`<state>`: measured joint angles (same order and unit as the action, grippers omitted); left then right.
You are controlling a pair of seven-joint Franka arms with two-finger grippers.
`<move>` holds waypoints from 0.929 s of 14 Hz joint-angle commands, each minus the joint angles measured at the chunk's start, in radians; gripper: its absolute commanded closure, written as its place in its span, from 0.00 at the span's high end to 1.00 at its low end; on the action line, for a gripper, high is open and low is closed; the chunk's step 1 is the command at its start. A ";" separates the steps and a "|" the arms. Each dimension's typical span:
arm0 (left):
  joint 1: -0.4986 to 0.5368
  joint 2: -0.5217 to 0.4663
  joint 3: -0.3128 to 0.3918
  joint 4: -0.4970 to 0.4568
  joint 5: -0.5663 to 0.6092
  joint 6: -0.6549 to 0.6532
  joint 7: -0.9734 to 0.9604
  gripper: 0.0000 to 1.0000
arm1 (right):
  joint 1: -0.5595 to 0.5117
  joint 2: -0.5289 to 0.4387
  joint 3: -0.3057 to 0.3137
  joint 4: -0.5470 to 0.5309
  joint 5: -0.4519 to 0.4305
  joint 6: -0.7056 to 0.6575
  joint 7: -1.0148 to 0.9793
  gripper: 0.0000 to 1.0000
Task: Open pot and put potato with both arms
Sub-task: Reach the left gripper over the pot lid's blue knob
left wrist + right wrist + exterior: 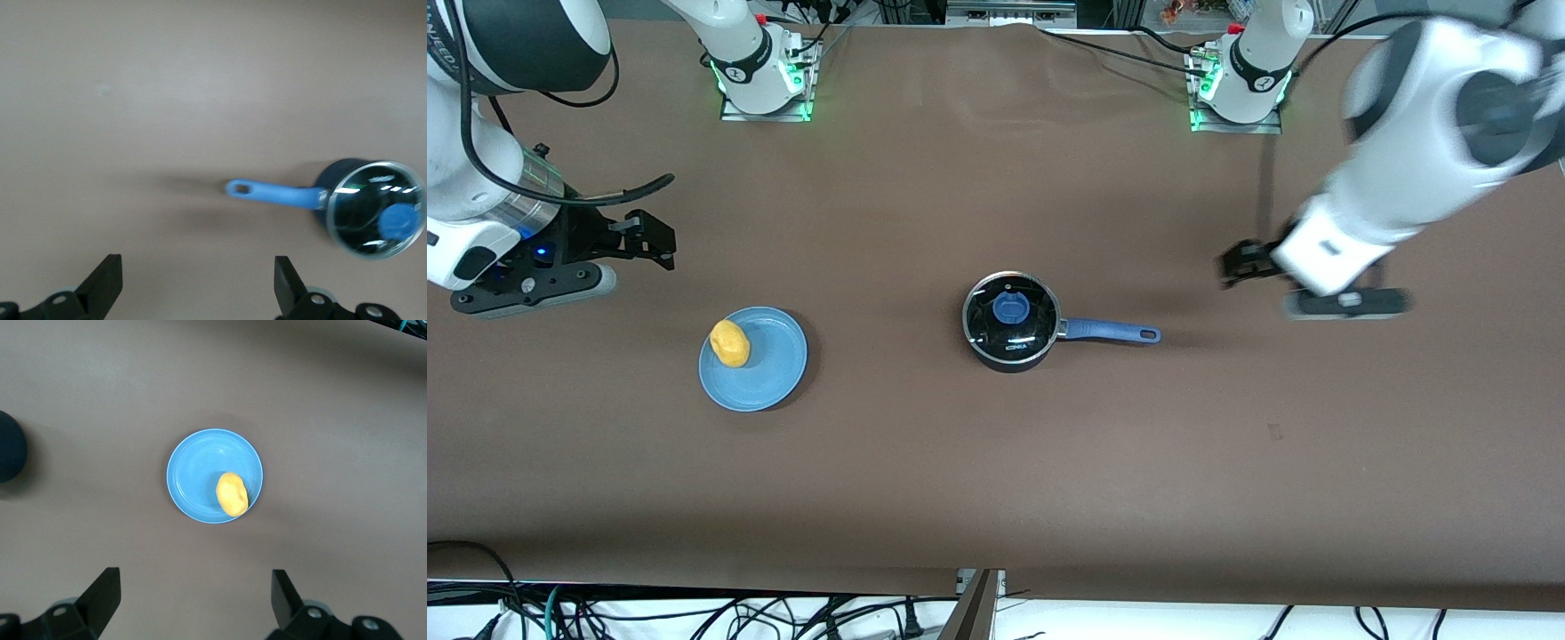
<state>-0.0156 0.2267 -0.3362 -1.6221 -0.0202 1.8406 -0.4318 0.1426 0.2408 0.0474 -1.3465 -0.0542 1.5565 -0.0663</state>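
Observation:
My left gripper should next pick up the glass lid by its blue knob (1011, 309), so that the pot is open for the potato (729, 343).
The black pot (1012, 359) stands mid-table with its glass lid (996, 331) and blue knob (1011, 309) on, and its blue handle (1112, 332) points toward the left arm's end. The yellow potato (729, 343) lies on a light-blue plate (772, 369) toward the right arm's end. My left gripper (1238, 264) is open and empty, over bare table past the handle's tip. The left wrist view shows the pot (339, 171) and handle (273, 193) ahead of its open fingers (107, 285). My right gripper (649, 238) is open and empty above the table beside the plate. The right wrist view shows the potato (231, 493) on the plate (197, 470).
The brown table (996, 462) ends in a front edge with cables below it. Both arm bases (760, 71) stand along the edge farthest from the front camera. A dark edge of the pot (10, 457) shows in the right wrist view.

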 commanded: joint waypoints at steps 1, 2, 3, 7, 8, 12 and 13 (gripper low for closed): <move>-0.052 0.080 -0.026 0.008 -0.010 0.115 -0.145 1.00 | -0.006 0.003 0.002 0.020 0.008 -0.016 -0.012 1.00; -0.079 0.109 -0.030 0.011 -0.010 0.149 -0.178 1.00 | -0.006 0.003 0.002 0.020 0.008 -0.016 -0.013 1.00; -0.105 0.140 -0.040 0.017 -0.007 0.178 -0.227 1.00 | -0.008 0.005 0.002 0.018 0.008 -0.016 -0.013 1.00; -0.265 0.287 -0.044 0.071 0.066 0.310 -0.433 1.00 | -0.008 0.005 0.002 0.018 0.008 -0.016 -0.013 1.00; -0.292 0.328 -0.044 0.102 0.101 0.310 -0.435 1.00 | -0.009 0.005 0.000 0.018 0.008 -0.016 -0.013 1.00; -0.354 0.437 -0.043 0.186 0.207 0.312 -0.467 1.00 | -0.009 0.005 0.002 0.020 0.008 -0.016 -0.013 1.00; -0.366 0.454 -0.043 0.198 0.221 0.313 -0.470 1.00 | -0.009 0.005 0.000 0.018 0.008 -0.016 -0.013 1.00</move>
<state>-0.3573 0.6220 -0.3840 -1.5018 0.1485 2.1657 -0.8834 0.1404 0.2410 0.0467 -1.3465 -0.0542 1.5558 -0.0663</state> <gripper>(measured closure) 0.000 0.000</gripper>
